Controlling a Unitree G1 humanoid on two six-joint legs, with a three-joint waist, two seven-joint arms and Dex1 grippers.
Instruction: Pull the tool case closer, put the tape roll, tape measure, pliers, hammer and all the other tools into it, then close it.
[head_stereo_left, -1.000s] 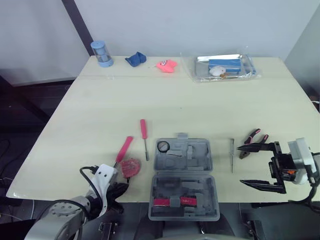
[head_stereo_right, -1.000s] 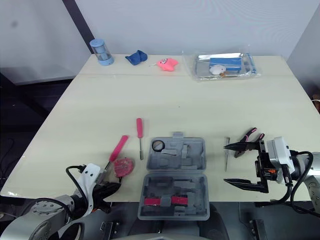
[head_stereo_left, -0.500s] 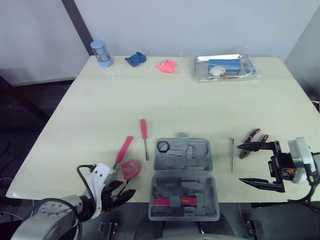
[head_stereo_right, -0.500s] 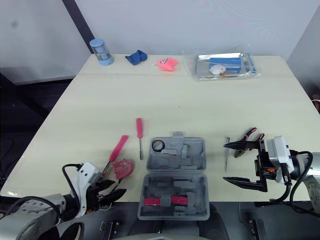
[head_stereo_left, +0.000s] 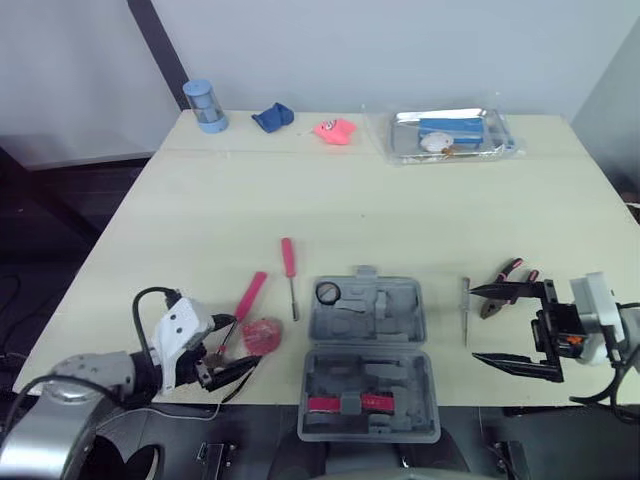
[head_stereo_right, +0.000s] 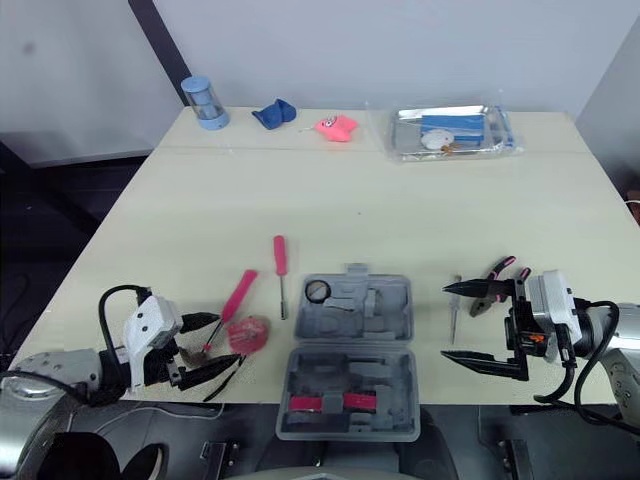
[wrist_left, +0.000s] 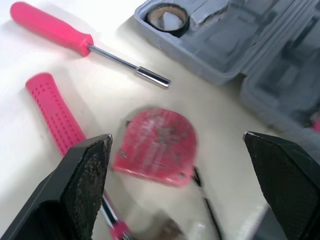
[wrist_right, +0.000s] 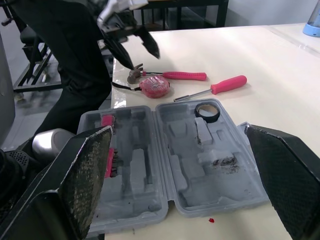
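The red tape measure needs to get into the tool case, so my left gripper should next grab it by its body.
The grey tool case lies open at the table's front edge, with the black tape roll in its far half. The red tape measure, pink-handled hammer and pink screwdriver lie left of it. My left gripper is open, just left of the tape measure, which lies ahead between its fingers without touching them. The pink-handled pliers and a thin metal tool lie right of the case. My right gripper is open beside them, holding nothing.
Along the table's far edge stand a blue cup, a blue object, a pink toy and a clear plastic tray with items. A red piece sits in the case's near half.
My left gripper went from shut to open and rose a little from just above the table, beside the tape measure. The right gripper has barely moved.
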